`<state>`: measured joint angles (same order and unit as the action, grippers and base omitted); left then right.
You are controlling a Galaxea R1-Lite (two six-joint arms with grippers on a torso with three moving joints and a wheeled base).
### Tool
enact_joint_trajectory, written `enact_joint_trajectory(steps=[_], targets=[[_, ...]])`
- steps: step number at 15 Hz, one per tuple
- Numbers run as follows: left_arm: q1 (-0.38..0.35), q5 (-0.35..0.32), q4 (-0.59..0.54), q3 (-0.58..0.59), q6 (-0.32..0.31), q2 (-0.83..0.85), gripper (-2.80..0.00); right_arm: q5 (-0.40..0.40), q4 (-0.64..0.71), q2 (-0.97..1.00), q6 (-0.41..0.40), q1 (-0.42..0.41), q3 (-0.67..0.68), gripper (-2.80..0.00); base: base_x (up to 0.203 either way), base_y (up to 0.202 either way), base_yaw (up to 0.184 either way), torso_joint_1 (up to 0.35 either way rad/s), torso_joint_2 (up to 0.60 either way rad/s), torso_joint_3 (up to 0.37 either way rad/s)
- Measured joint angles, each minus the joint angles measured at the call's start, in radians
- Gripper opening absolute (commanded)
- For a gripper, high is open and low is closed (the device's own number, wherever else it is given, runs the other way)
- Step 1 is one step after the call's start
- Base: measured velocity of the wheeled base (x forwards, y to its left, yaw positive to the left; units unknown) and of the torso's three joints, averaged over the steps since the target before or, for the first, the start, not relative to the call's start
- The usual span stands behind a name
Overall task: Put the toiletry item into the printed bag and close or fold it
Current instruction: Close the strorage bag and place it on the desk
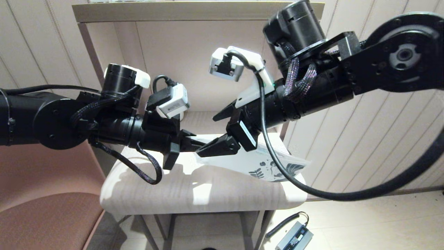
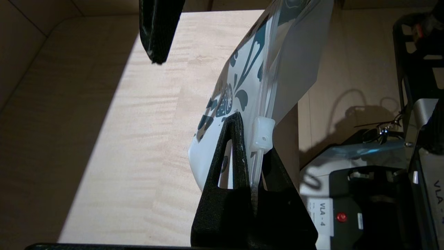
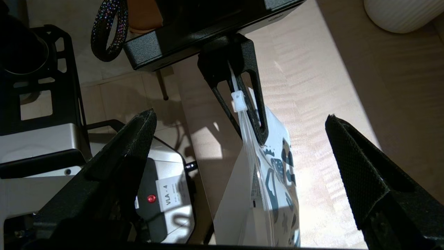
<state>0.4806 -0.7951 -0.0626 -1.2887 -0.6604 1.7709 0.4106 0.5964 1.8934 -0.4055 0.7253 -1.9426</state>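
The right gripper grabs the printed bag by its white slider [image 3: 239, 101] next. Then the right gripper draws the printed bag's zip edge [image 3: 252, 146] closed.
The printed bag [image 1: 263, 165] is a white pouch with dark blue leaf print, held up on edge above the small table [image 1: 194, 194]. My left gripper [image 1: 193, 143] is shut on its zip edge, just beside the white slider [image 2: 262, 137]. In the left wrist view the bag [image 2: 242, 69] stretches away from the shut jaws. My right gripper [image 1: 207, 135] is open, its two fingers on either side of the bag's top edge [image 3: 256, 163] without touching it. No toiletry item shows in any view.
A white ribbed mug [image 3: 399, 14] stands at the back of the table. A brown chair [image 1: 41, 208] is on the left and a power adapter [image 1: 295, 238] lies on the floor. The robot's base [image 3: 166, 194] sits below the table's front edge.
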Motion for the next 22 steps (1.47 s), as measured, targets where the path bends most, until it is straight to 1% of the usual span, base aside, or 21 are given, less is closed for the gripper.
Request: enact_joint_trajectory(steps=[7,8,22], targets=[[0.0,0.0,0.0,-0.013,0.001,0.011,-2.8,-0.002,-0.019,0.039,-0.001,0.004,-0.008,0.0,0.0,0.0,0.0,0.0,0.0,0.0],[0.0,0.0,0.0,-0.014,0.002,0.013,-2.8,-0.002,-0.021,0.042,-0.002,0.001,-0.009,-2.8,0.0,0.0,0.0,0.0,0.0,0.0],[0.007,-0.001,0.0,-0.007,-0.002,0.007,-2.8,-0.002,-0.046,0.059,0.0,0.006,-0.009,-2.8,0.0,0.0,0.0,0.0,0.0,0.0]])
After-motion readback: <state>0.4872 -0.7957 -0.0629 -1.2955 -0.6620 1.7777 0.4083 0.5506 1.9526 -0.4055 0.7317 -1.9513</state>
